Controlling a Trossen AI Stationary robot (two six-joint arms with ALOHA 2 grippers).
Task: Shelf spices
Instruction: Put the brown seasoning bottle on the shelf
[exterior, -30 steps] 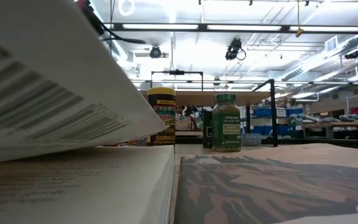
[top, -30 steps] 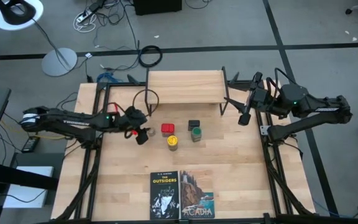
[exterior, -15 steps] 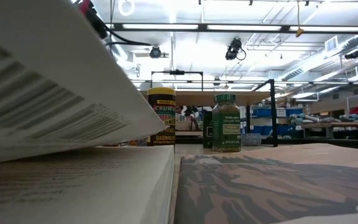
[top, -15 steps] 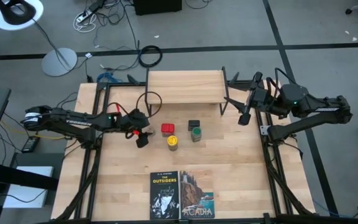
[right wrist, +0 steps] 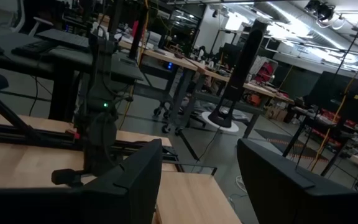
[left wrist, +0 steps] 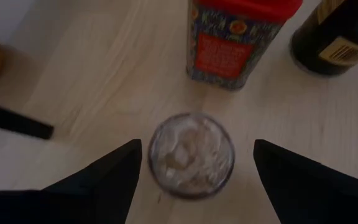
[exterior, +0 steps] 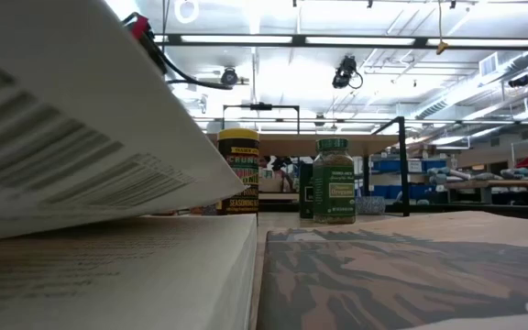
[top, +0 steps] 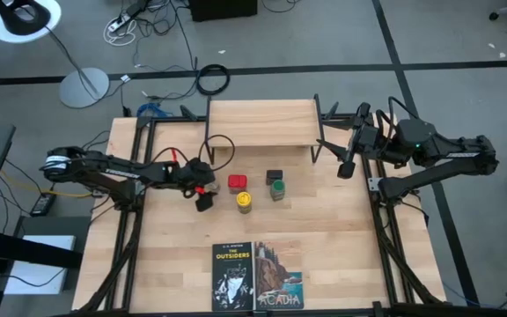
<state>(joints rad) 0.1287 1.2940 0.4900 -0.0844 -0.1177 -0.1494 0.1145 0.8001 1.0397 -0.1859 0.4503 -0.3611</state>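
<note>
The left gripper grabs the small round jar by its round sides next, to set it on the shelf's wooden top (top: 265,123).
The spices stand in front of the shelf (top: 262,123): a red square tin (top: 238,182), a yellow-lidded jar (top: 245,202), a green-lidded jar (top: 277,187) and a dark grey tin (top: 275,176). My left gripper (top: 203,195) is open, pointing down, just left of the red tin. In the left wrist view its fingers stand on either side of a small round jar with a whitish top (left wrist: 191,154), with a gap on each side. The red tin (left wrist: 241,37) stands beyond it. My right gripper (top: 346,164) is open and empty by the shelf's right end.
Two paperback books (top: 258,275) lie at the table's near edge and fill the foreground of the low view (exterior: 108,183). The shelf's black legs (top: 319,145) stand close to my right gripper. Bare tabletop (top: 341,238) lies to the right of the spices.
My left gripper has moved a little toward the table's right edge, closer to the red tin, staying open. The spices have kept their places.
</note>
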